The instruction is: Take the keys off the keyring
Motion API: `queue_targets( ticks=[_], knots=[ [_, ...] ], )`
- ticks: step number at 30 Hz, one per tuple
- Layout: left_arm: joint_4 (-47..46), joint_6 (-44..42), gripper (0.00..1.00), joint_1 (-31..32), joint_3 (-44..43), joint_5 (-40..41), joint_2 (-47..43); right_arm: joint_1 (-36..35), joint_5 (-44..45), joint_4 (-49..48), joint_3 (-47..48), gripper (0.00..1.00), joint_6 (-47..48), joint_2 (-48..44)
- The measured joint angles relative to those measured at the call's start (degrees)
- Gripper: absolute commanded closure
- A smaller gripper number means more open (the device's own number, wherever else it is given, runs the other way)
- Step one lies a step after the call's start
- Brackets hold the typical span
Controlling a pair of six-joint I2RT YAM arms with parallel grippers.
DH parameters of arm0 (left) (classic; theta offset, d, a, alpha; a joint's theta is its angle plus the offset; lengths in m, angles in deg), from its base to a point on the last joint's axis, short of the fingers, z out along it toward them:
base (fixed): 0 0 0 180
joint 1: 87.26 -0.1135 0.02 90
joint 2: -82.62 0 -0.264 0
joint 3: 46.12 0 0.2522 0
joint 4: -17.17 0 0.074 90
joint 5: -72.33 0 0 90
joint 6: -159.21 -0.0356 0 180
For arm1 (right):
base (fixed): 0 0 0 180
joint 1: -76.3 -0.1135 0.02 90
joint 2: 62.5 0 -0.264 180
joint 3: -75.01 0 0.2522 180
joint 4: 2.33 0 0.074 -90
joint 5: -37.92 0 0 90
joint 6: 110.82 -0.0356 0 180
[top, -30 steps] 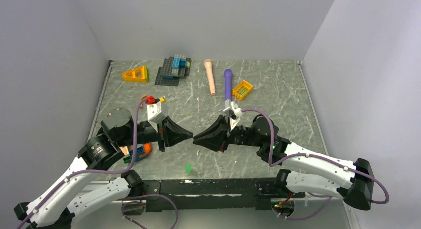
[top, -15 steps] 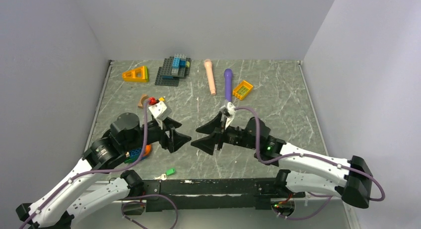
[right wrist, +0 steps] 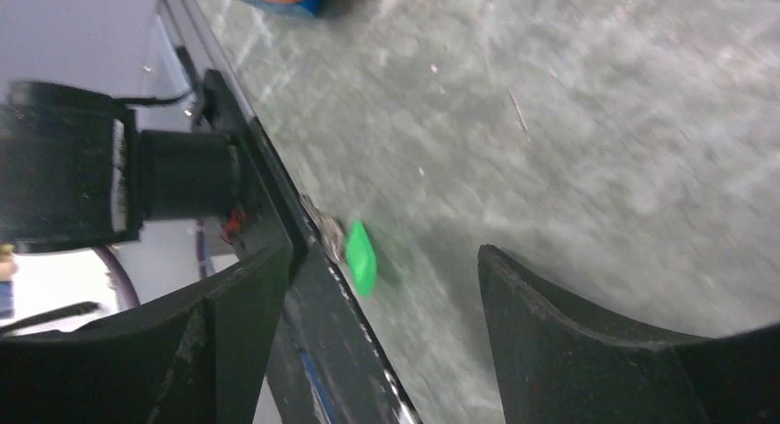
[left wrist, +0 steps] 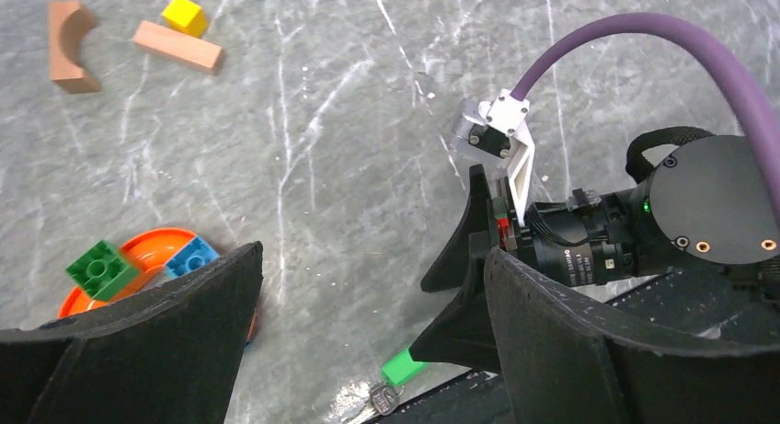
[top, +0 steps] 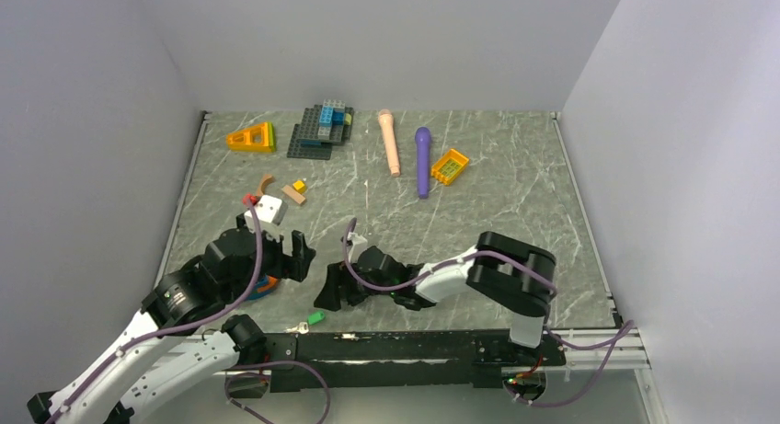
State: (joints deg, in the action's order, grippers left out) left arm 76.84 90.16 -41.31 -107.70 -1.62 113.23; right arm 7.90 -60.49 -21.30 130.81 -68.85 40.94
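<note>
My right gripper moves toward the black bar (top: 395,345), before closing on the green tag (top: 315,317), since its fingers stop short of the tag.
A green tag (top: 315,317) with a silver key (top: 297,327) joined to it lies on the table's near edge, against the black rail. The keyring itself is too small to make out. My right gripper (top: 331,292) hangs low just above and right of the tag, jaws open and empty. Its wrist view shows the green tag (right wrist: 361,257) and key (right wrist: 322,226) between the open right gripper (right wrist: 379,258). My left gripper (top: 297,258) stands open and empty farther back. From the left gripper (left wrist: 368,258) I see the tag (left wrist: 402,364), the key (left wrist: 382,398) and a right fingertip above the tag.
An orange bowl (top: 267,287) with coloured bricks sits under the left arm. Small wooden blocks (top: 294,192) lie behind it. At the back are a brick plate (top: 317,130), a yellow wedge (top: 252,138), a peach microphone (top: 390,141), a purple one (top: 422,160) and a yellow piece (top: 450,166).
Both grippers met shut in mid-air, then opened. The green tag and key fell to the near edge. The right arm swung left and down over them; the left drew back.
</note>
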Motion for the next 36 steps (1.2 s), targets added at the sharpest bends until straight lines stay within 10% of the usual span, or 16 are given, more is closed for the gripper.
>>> queue_targets(
  ticks=[11, 18, 31, 36],
  knots=[
    [1.97, 0.76, 0.07, 0.00, 0.00, 4.76, -1.97, -0.07, -3.96, -12.50, 2.03, 0.45, -11.72, 8.81],
    [1.99, 0.76, 0.08, 0.00, 0.00, 4.92, -1.95, -1.81, -4.61, -12.52, 2.03, 0.51, -13.62, 9.09],
    [1.95, 0.74, 0.10, 0.00, 0.02, 4.79, -1.95, -4.02, -4.44, -10.40, 2.08, 1.00, -13.86, 9.09],
    [1.51, 0.44, 0.12, 0.00, 0.24, 3.43, -2.27, -4.00, -3.19, -5.73, 2.27, 1.00, -11.37, 7.39]
  ],
)
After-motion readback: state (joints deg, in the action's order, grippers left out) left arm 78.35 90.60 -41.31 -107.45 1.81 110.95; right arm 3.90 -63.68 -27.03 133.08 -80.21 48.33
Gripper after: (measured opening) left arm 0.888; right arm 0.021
